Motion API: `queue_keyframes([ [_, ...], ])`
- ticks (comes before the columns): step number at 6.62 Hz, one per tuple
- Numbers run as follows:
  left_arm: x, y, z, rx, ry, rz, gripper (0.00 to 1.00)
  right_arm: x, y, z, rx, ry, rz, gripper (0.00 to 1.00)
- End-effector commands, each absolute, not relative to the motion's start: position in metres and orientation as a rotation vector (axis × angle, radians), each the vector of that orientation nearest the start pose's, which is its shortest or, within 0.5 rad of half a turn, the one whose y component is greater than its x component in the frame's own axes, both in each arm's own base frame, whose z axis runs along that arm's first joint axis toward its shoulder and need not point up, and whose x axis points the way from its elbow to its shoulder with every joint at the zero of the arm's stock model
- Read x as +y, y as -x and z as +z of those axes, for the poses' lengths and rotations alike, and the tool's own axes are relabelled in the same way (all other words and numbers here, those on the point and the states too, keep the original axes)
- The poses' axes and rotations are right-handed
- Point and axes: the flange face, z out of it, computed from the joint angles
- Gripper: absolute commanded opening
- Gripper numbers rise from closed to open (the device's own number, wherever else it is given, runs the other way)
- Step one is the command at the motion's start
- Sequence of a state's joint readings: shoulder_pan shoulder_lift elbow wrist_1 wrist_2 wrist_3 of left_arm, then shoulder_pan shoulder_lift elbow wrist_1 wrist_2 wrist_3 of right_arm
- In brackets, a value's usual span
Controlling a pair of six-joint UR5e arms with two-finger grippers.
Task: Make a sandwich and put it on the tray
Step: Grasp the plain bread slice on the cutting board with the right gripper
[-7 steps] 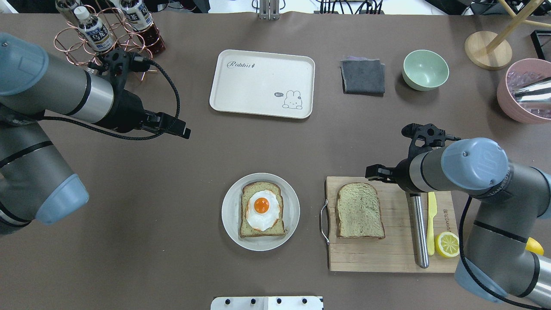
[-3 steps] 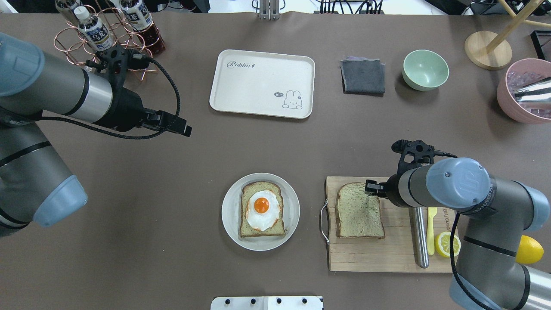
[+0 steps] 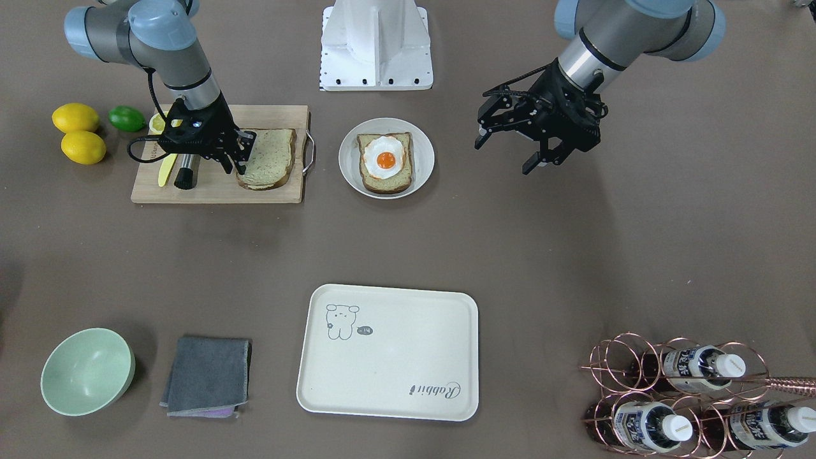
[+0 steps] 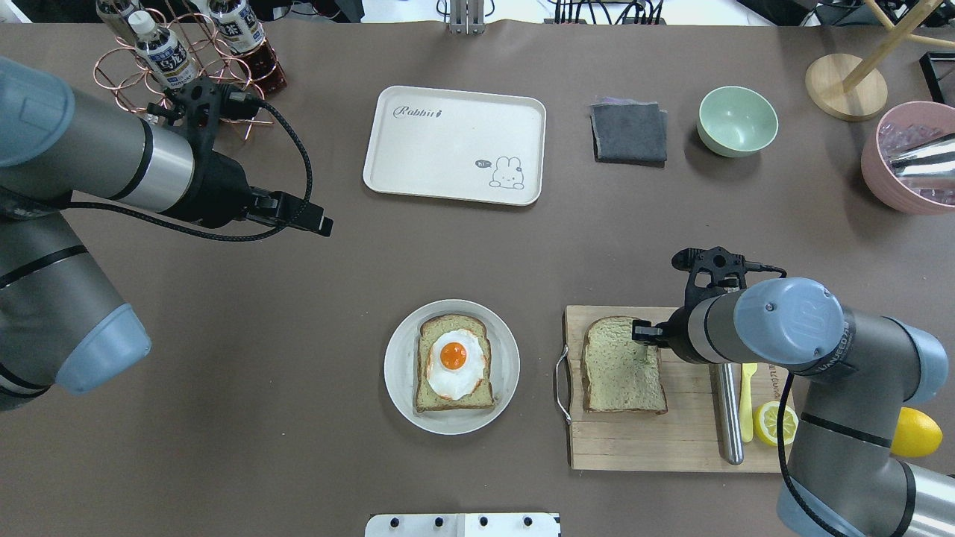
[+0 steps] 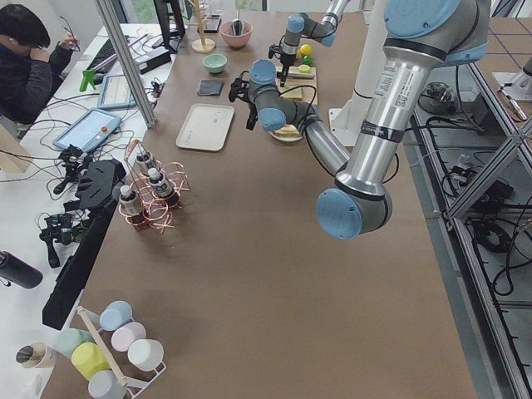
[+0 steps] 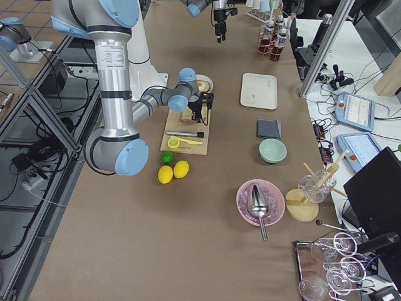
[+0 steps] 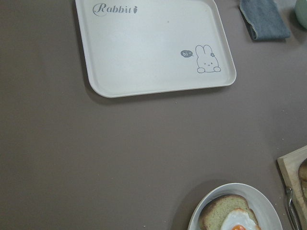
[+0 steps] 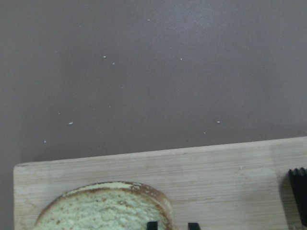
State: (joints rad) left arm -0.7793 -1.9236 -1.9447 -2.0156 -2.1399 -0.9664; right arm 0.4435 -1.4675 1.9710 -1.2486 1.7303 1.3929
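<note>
Next, my right gripper grabs the bread slice by its crust edge [image 8: 164,211] to top the fried egg and close the sandwich.
One bread slice topped with a fried egg [image 4: 453,363] lies on a round white plate [image 4: 395,365], also in the front view [image 3: 384,160] and the left wrist view [image 7: 225,218]. A plain bread slice [image 4: 623,369] lies on the wooden cutting board [image 4: 671,440]. My right gripper [image 4: 642,332] is part open, low at that slice's far right corner [image 3: 237,153]; the slice shows in the right wrist view [image 8: 105,211]. My left gripper [image 4: 313,220] is open and empty, high over the table [image 3: 507,153]. The cream tray [image 4: 453,145] is bare at the far centre [image 7: 153,48].
On the board are a steel muddler with a black toothed head [image 4: 726,410], a yellow knife [image 4: 747,395] and a lemon half [image 4: 774,423]. A whole lemon [image 4: 918,432], a green bowl [image 4: 737,121], a grey cloth [image 4: 629,133], a pink bowl [image 4: 906,156] and a bottle rack [image 4: 171,60] stand around.
My right gripper has moved from the board's far edge toward the robot and down to the plain slice's far right corner. The left arm has barely moved.
</note>
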Motion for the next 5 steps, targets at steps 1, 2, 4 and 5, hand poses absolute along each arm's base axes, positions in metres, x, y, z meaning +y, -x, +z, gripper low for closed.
queue_keyframes([
  [1, -0.4473, -0.3395, 0.2413, 1.192, -0.339, 0.181, 1.00, -0.3303, 0.4288, 0.3910, -0.828, -0.108, 0.176, 0.39],
  [2, -0.4477, -0.3399, 0.2420, 1.191, -0.338, 0.181, 1.00, -0.3299, 0.4299, 0.3910, -0.828, -0.107, 0.175, 0.43],
  [4, -0.4477, -0.3400, 0.2411, 1.192, -0.339, 0.181, 1.00, -0.3291, 0.4321, 0.3908, -0.828, -0.105, 0.175, 0.36],
  [5, -0.4481, -0.3403, 0.2417, 1.191, -0.338, 0.181, 1.00, -0.3294, 0.4324, 0.3900, -0.830, -0.104, 0.181, 0.18],
])
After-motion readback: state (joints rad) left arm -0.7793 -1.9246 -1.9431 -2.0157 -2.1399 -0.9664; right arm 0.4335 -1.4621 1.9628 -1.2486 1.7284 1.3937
